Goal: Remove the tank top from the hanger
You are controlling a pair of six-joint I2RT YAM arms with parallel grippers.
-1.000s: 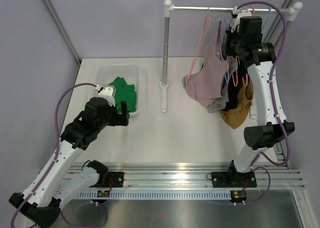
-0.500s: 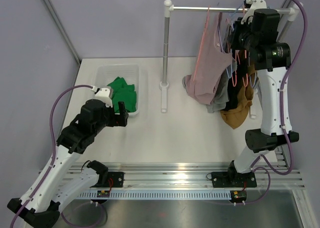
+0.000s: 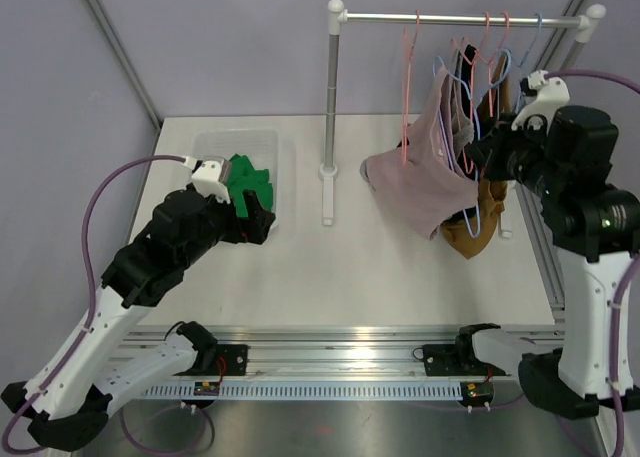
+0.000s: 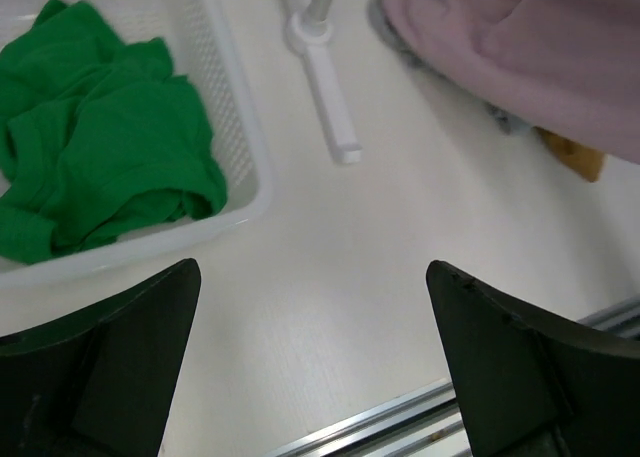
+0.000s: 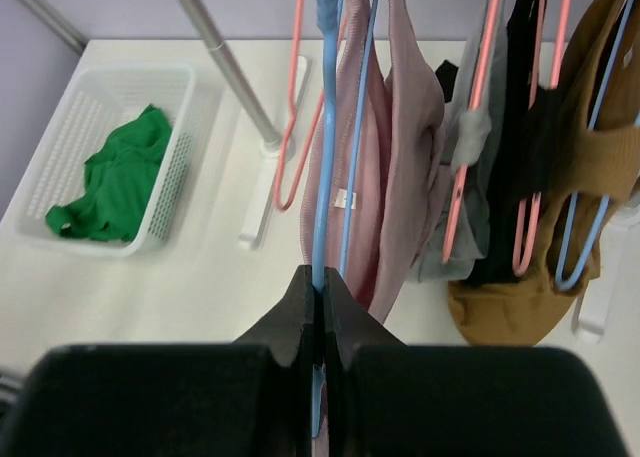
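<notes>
I need to grab the mauve tank top by its shoulder strap (image 3: 441, 89) with my left gripper, away from where my right gripper holds the blue hanger, to take the top off the hanger.
A mauve tank top (image 3: 418, 182) hangs on a blue hanger (image 3: 443, 95), whose hook sits below the rail (image 3: 440, 18). My right gripper (image 3: 478, 159) is shut on the blue hanger's wire and holds it in front of the rack. In the right wrist view the shut fingers (image 5: 319, 277) pinch the blue hanger (image 5: 326, 127), with the tank top (image 5: 400, 147) draped just behind. My left gripper (image 3: 258, 217) is open and empty beside the basket; in the left wrist view it (image 4: 312, 272) hovers over bare table.
A white basket (image 3: 215, 139) holding a green garment (image 3: 250, 177) stands at the left. The rack post (image 3: 330, 97) and its foot stand mid-table. Grey, black and mustard (image 3: 480, 227) garments hang on pink and blue hangers at the right of the rail.
My right gripper has come up and away from the rail with the blue hanger, and the tank top has swung out with it. My left gripper has shifted slightly toward the basket.
</notes>
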